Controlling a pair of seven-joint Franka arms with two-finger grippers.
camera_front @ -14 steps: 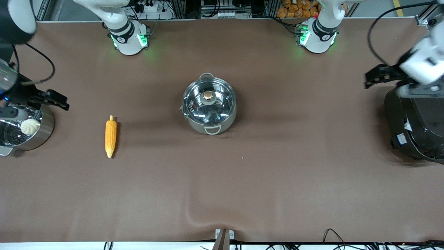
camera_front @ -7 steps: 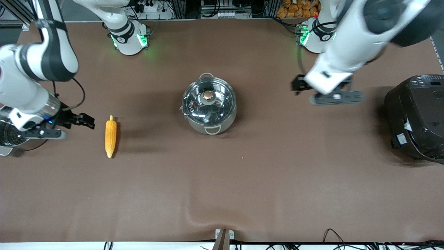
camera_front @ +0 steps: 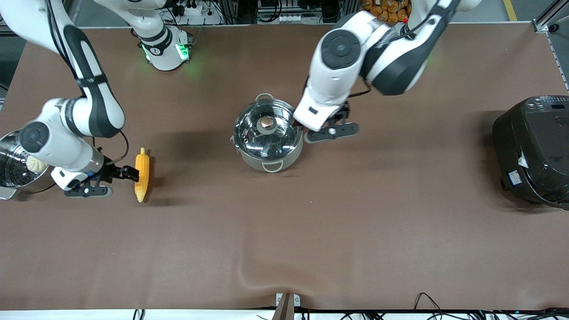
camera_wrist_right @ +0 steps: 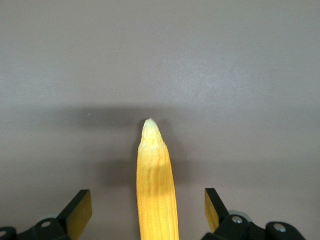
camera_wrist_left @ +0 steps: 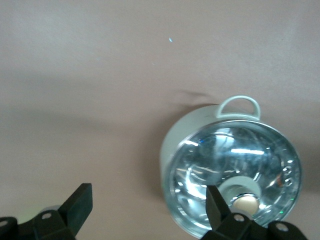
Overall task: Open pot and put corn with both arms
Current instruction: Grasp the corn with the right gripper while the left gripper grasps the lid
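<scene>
Next, to open the steel pot for the corn (camera_front: 142,175), the left gripper grabs the glass lid by its copper knob (camera_front: 266,122).
The steel pot (camera_front: 268,153) stands mid-table with its glass lid (camera_front: 253,140) on and the copper knob (camera_front: 266,122) on top. The yellow corn (camera_front: 142,175) lies flat toward the right arm's end. My right gripper (camera_front: 129,172) is open at the corn. In the right wrist view the corn (camera_wrist_right: 156,185) runs between the open gripper's (camera_wrist_right: 146,210) fingers and touches neither. My left gripper (camera_front: 300,127) is open over the pot's rim. In the left wrist view the gripper (camera_wrist_left: 149,210) has one finger (camera_wrist_left: 218,205) over the lid (camera_wrist_left: 235,160) and the other over bare table.
A steel steamer pot (camera_front: 13,178) with a white bun (camera_front: 38,163) stands at the table edge at the right arm's end. A big black rice cooker (camera_front: 533,151) stands at the left arm's end. The brown table cloth (camera_front: 284,231) has a wrinkle near its front edge.
The right gripper came down toward the corn. The left gripper swung from over the rice cooker to the pot's rim. Corn and pot have not moved.
</scene>
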